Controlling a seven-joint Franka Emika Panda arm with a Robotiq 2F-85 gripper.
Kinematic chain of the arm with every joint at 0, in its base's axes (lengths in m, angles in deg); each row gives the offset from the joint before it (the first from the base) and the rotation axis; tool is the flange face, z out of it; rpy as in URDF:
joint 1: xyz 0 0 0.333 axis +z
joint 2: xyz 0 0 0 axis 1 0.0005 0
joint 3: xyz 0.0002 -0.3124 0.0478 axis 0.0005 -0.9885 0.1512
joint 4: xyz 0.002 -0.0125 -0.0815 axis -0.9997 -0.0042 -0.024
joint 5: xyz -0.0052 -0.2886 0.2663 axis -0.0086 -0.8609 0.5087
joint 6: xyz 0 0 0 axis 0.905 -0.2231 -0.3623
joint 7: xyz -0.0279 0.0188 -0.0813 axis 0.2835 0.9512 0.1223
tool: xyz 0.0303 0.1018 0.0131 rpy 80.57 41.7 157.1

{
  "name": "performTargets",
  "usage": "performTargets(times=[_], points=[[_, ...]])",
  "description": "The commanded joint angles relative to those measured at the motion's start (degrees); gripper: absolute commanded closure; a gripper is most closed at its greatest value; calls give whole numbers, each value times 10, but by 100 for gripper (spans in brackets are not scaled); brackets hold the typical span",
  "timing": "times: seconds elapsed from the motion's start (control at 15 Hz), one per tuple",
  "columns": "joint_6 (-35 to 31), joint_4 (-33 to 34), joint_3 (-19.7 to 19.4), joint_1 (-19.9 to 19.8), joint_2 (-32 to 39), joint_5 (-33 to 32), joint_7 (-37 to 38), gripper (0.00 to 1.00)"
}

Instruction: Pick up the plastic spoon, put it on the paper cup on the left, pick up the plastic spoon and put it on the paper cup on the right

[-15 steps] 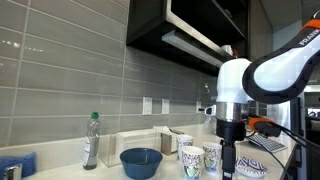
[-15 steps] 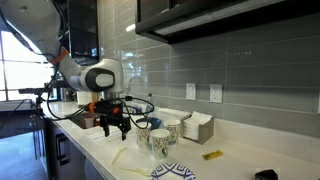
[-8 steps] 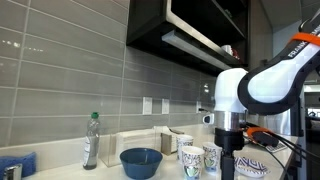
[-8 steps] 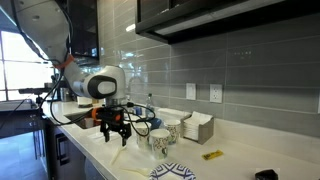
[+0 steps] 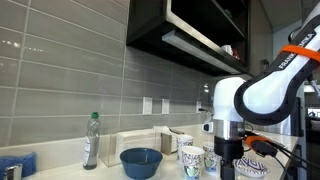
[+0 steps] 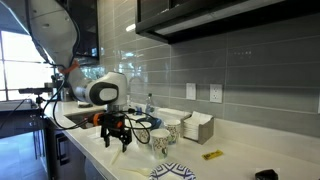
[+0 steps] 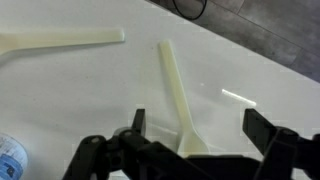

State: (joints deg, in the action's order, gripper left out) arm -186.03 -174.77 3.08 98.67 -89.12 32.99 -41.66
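My fingers are on both sides of the pale plastic spoon's narrow handle, near the spoon's bowl, but still slightly too high. They would miss the flat spoon if they closed now, so my gripper needs to go a little lower before closing on it.
In the wrist view a pale plastic spoon [image 7: 174, 85] lies on the white counter, its bowl end reaching down between my jaws. My gripper [image 7: 195, 125] is open and straddles it just above the counter. A second pale plastic utensil [image 7: 62, 40] lies at the upper left. In both exterior views my gripper [image 5: 228, 163] [image 6: 118, 139] hangs low over the counter next to three patterned paper cups [image 5: 192, 160] [image 5: 211, 158], which also show close together in an exterior view [image 6: 160, 143]. The spoon can be seen in one of the exterior views.
A blue bowl [image 5: 141, 161] and a clear bottle [image 5: 91, 140] stand beside the cups. A patterned plate [image 5: 252, 169] [image 6: 173, 172] lies near the gripper. A white holder [image 6: 196, 127], a yellow item [image 6: 211, 155] and a tiled wall sit behind.
The arm has lowered the gripper toward the counter beside the cups. The jaws stay open. Nothing on the counter has moved.
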Motion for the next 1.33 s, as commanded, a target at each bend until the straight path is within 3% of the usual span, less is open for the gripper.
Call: performTargets(times=[0.0, 0.07, 0.13, 0.27, 0.87, 1.0, 1.27], points=[[-18, 3, -4, 3, 18, 26, -26, 0], [-20, 3, -4, 3, 21, 29, -28, 1], [-21, 2, -3, 2, 23, 30, -30, 25], [-22, 2, -3, 1, 26, 32, -32, 30], [-31, -1, -2, -2, 32, 31, -34, 95], [-29, -1, -2, -3, 28, 29, -34, 100], [-12, -4, -1, -6, 3, 11, -24, 97]])
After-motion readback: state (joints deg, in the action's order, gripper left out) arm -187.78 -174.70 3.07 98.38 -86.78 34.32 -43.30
